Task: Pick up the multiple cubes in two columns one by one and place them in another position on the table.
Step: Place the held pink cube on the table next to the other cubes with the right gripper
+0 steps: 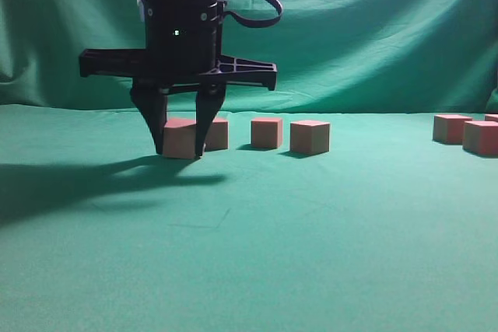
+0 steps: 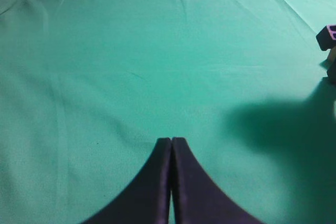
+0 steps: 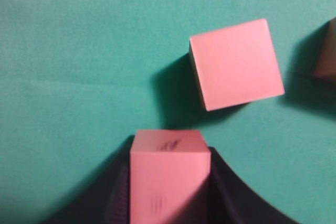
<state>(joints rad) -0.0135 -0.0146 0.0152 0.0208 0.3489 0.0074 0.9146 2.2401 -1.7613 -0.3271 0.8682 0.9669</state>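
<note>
The bottom of the salmon-pink cube touches the green table beside the second cube, so the salmon-pink cube would stand. I should open my right gripper now.
My right gripper point(image 1: 180, 150) reaches down at the left of the exterior view, its jaws shut on a salmon-pink cube point(image 1: 180, 138) at table level. In the right wrist view this cube point(image 3: 169, 177) sits between the jaws point(image 3: 169, 153). A second cube point(image 3: 236, 64) lies just beyond it, and a third point(image 3: 326, 51) shows at the right edge. More cubes stand in a row behind and to the right point(image 1: 216, 133) point(image 1: 267, 132) point(image 1: 310, 137). My left gripper point(image 2: 171, 140) is shut and empty over bare green cloth.
Three more cubes point(image 1: 451, 128) point(image 1: 481, 138) sit at the far right of the green table point(image 1: 249, 254). A green cloth backdrop point(image 1: 373, 36) hangs behind. A dark part point(image 2: 326, 38) shows at the right edge of the left wrist view.
</note>
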